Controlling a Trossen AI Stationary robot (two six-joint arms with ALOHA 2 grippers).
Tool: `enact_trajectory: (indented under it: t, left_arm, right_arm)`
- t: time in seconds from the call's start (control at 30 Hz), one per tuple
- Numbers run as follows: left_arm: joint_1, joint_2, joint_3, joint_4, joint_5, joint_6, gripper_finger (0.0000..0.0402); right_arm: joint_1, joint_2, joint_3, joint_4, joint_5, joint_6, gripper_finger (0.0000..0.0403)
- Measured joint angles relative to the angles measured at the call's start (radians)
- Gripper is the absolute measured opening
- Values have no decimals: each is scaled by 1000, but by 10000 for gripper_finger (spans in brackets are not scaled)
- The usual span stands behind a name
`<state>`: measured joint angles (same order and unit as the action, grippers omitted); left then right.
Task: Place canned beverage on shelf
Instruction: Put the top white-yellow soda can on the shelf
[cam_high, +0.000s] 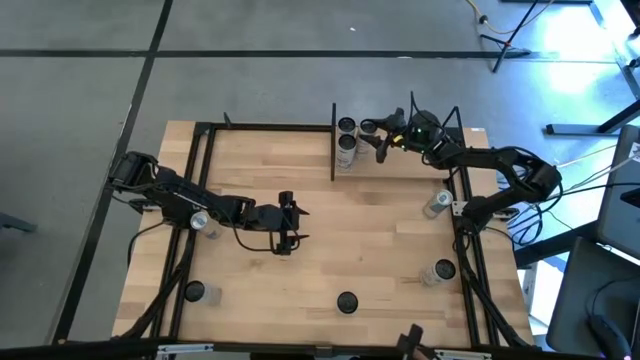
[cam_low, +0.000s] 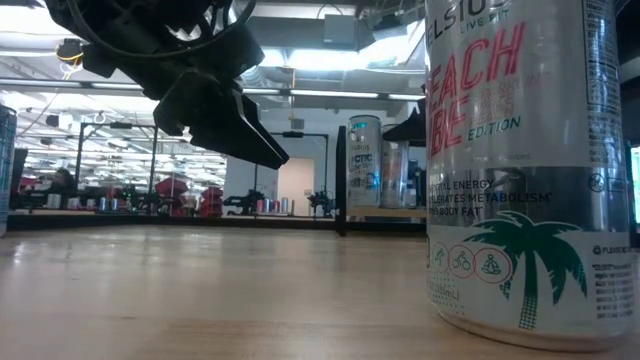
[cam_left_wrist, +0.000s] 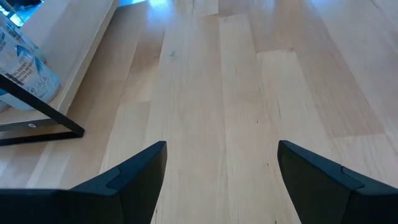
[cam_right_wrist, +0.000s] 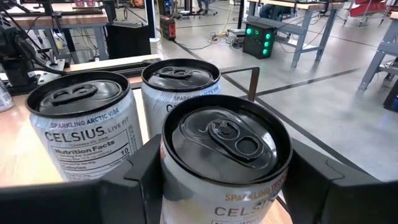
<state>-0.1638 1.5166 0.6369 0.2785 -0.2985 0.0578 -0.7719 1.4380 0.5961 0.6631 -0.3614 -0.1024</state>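
Observation:
The held can (cam_right_wrist: 227, 140) stands upright beside the shelf's cans, and its rim is near level with theirs in the right wrist view. It would stand there, so my right gripper needs to open its fingers.
The shelf (cam_high: 400, 165) is a narrow light-wood ledge with black posts at the table's far edge. Two Celsius cans (cam_right_wrist: 84, 124) (cam_right_wrist: 180, 81) stand upright at its left end. My right gripper (cam_high: 378, 137) is over the shelf next to them, shut on a third upright can (cam_right_wrist: 227, 155). In the low view the shelf's cans (cam_low: 365, 165) show far off. My left gripper (cam_high: 290, 225) hangs open and empty above the table's middle; its wrist view shows bare tabletop between its fingers (cam_left_wrist: 124, 180). My right gripper pinches the can's upper side wall (cam_right_wrist: 171, 180) between its two fingers, one on each side, just below the rim. The fingers come roughly level from the table's right side. The can stays upright; whether its bottom rests on the shelf is hidden.
Loose cans stand on the table: one by the left arm (cam_high: 205, 222), one at the near left (cam_high: 194, 292), one at the near middle (cam_high: 347, 302), close to the low camera (cam_low: 520, 160), and two at the right (cam_high: 437, 203) (cam_high: 440, 272). A black frame (cam_high: 190, 180) borders the table.

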Motion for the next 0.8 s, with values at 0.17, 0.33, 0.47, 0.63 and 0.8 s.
enact_trajectory:
  t: [0.17,0.33,0.47,0.63,0.8]
  left_arm:
    - [0,0,0,0,0,0,290]
    - [0,0,0,0,0,0,290]
    - [0,0,0,0,0,0,290]
    - [0,0,0,0,0,-1,290]
    - [0,0,0,0,0,-1,290]
  right_arm:
    - [-1,-5,7,-26,-15,-9,221]
    - [0,-5,84,-190,-17,-42,221]
    - [0,-6,141,-303,-14,-61,221]
    - [-1,-6,156,-343,-16,-91,221]
    - [0,-6,156,-345,-25,-93,247]
